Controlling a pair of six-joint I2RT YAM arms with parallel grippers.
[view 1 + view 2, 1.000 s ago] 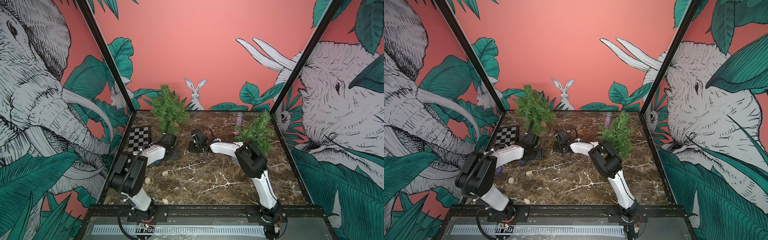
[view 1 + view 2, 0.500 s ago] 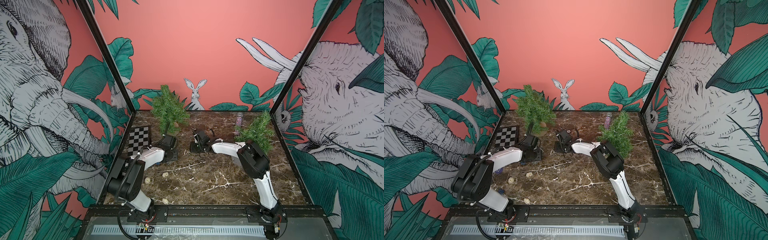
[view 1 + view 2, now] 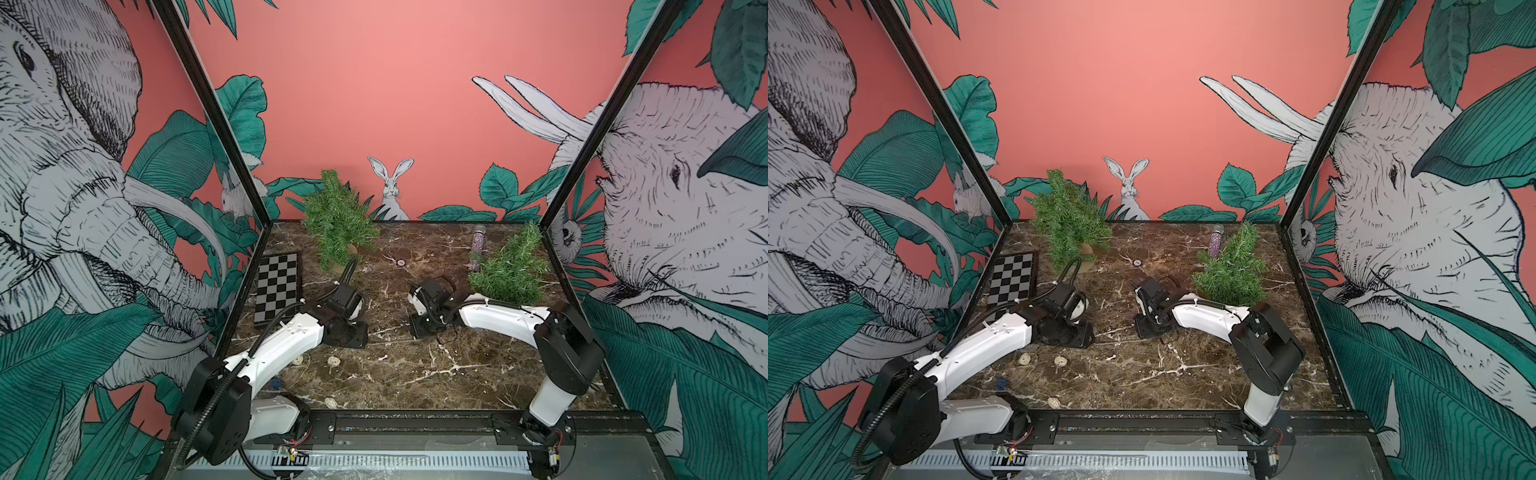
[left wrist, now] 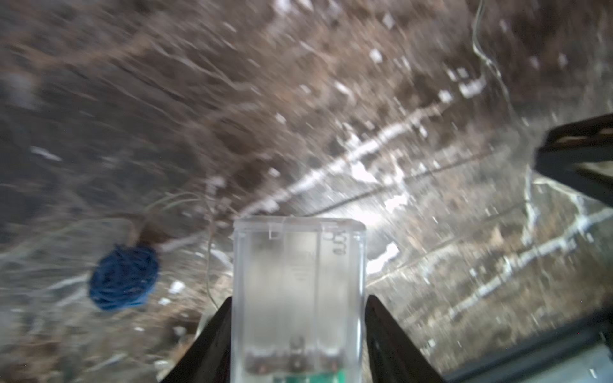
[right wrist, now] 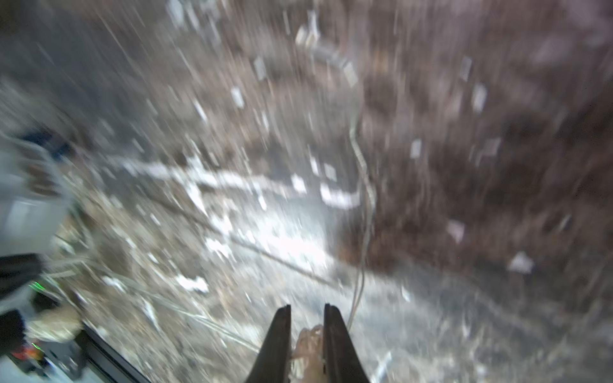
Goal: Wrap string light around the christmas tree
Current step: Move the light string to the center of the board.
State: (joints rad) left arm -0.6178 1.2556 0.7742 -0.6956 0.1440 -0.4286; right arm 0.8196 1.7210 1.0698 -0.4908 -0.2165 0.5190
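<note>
The battery box (image 4: 298, 282) would fall beside the blue ball if let go now, so my left gripper should keep holding it and move about 5 cm back toward its base and about 2 cm down before opening.
Two small green christmas trees show in both top views: one at the back left (image 3: 338, 224) (image 3: 1068, 226), one at the right (image 3: 509, 270) (image 3: 1231, 272). The string light is a thin wire (image 5: 363, 199) with small woven balls (image 3: 332, 360) lying loose on the marble. Its clear battery box (image 4: 298, 282) sits between the jaws of my left gripper (image 4: 298, 298) (image 3: 349, 334), low over the table in front of the back-left tree. My right gripper (image 5: 307, 306) (image 3: 424, 324) is shut on a pale woven ball (image 5: 308, 338), and the wire trails away from it.
A checkerboard (image 3: 277, 291) lies by the left wall. A glittery tube (image 3: 476, 247) lies behind the right tree. A blue ball (image 4: 123, 277) rests on the marble beside the battery box. Black frame posts and printed walls close the sides and the back.
My left jaws have narrowed onto the battery box, and the left arm has drawn down and toward the front. The right gripper has shifted slightly frontward. Both wrist views are motion-blurred.
</note>
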